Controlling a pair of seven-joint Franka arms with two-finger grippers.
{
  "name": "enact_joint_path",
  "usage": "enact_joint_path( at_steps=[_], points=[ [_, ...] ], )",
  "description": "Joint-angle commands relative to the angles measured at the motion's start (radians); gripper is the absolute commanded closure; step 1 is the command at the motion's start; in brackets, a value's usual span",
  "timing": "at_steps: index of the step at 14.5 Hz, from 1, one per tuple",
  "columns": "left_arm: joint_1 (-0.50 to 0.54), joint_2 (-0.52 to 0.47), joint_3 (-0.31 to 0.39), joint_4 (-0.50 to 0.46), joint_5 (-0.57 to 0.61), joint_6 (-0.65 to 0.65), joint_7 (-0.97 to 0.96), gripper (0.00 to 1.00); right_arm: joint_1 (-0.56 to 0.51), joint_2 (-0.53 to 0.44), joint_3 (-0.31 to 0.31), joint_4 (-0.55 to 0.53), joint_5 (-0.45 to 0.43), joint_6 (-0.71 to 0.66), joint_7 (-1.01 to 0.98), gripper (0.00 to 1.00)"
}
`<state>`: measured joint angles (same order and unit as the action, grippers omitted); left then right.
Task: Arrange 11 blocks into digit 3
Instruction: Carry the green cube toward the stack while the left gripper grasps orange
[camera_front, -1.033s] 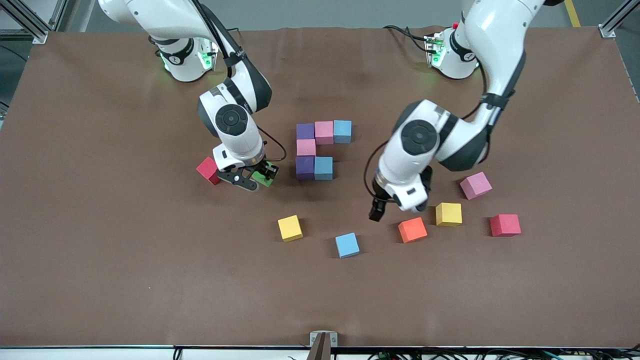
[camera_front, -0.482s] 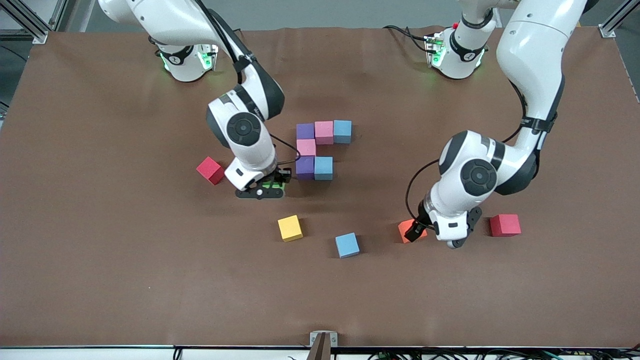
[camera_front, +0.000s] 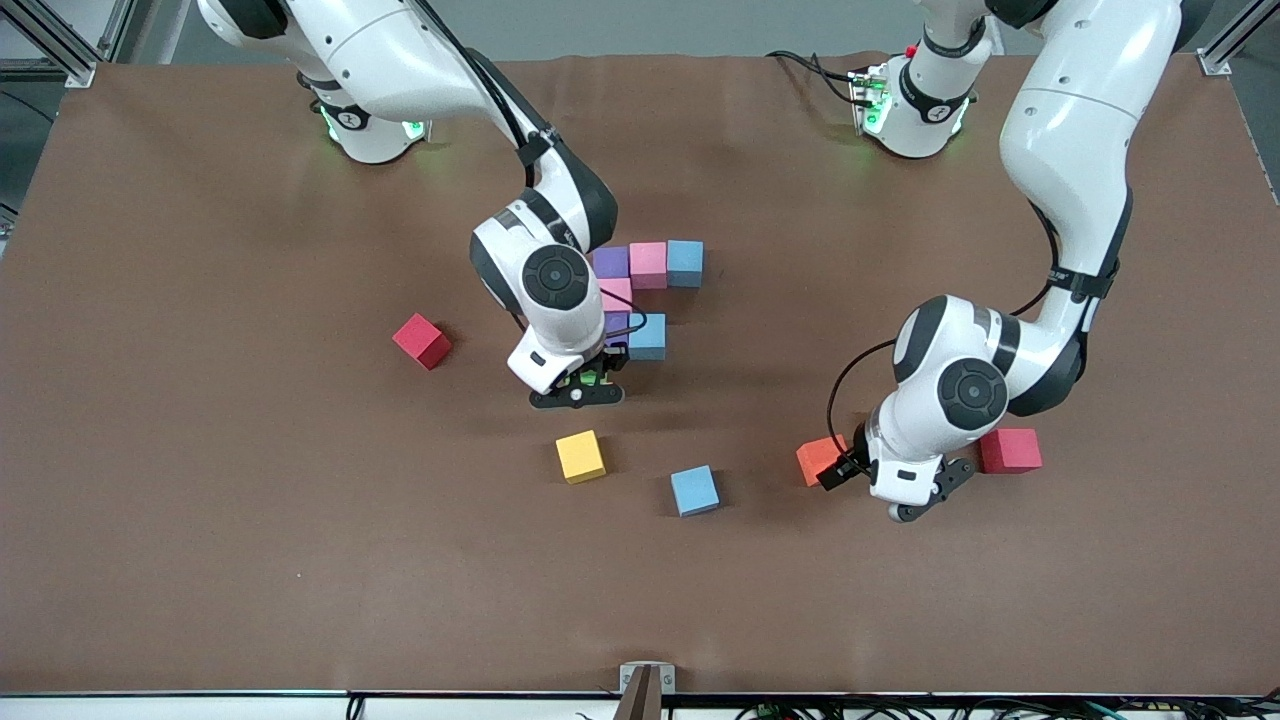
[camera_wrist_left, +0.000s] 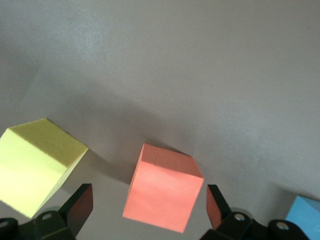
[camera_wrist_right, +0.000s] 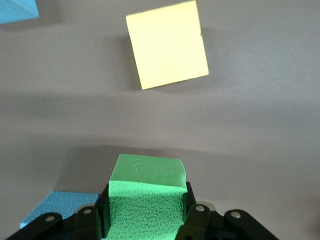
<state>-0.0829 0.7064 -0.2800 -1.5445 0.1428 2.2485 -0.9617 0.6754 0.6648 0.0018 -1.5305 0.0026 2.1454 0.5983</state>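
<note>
The orange block (camera_front: 818, 459) (camera_wrist_left: 162, 187) is still below the fingers of my left gripper, so they would miss it if they closed now, and I should first lower that gripper.
My right gripper (camera_front: 578, 386) is shut on the green block (camera_front: 590, 380), low over the table just nearer the camera than the partial digit; the right wrist view shows the gripper (camera_wrist_right: 146, 201) and the block (camera_wrist_right: 148, 172). The partial digit has purple (camera_front: 610, 261), pink (camera_front: 647, 264) and light blue (camera_front: 685, 262) blocks, then a pink (camera_front: 617, 291), a purple (camera_front: 613, 322) and a light blue (camera_front: 648, 336). My left gripper (camera_front: 888, 480) is open over the orange block (camera_front: 818, 459). In the left wrist view it (camera_wrist_left: 148, 207) straddles the orange block (camera_wrist_left: 162, 187), apart from it.
A yellow block (camera_front: 580, 456) and a light blue block (camera_front: 694, 490) lie loose nearer the camera. Another yellow block (camera_wrist_left: 35, 167) lies beside the orange one. One red cube (camera_front: 421, 340) lies toward the right arm's end, another (camera_front: 1012, 450) beside my left arm. The loose pink block is hidden.
My right gripper carried the green block from beside the red cube to the digit's near edge. My left gripper moved toward the camera and settled over the orange block.
</note>
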Motion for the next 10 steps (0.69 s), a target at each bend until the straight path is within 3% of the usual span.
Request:
enact_joint_path(
  at_steps=[1,10],
  points=[
    [-0.003,0.021,-0.005,0.035,0.026,-0.014,0.017,0.00,0.019,0.044,-0.002,0.030,-0.004,-0.006,-0.015,1.00],
    [-0.017,0.091,-0.005,0.080,0.020,0.028,0.018,0.00,0.033,0.101,-0.002,0.105,-0.003,-0.004,-0.002,1.00]
  ],
)
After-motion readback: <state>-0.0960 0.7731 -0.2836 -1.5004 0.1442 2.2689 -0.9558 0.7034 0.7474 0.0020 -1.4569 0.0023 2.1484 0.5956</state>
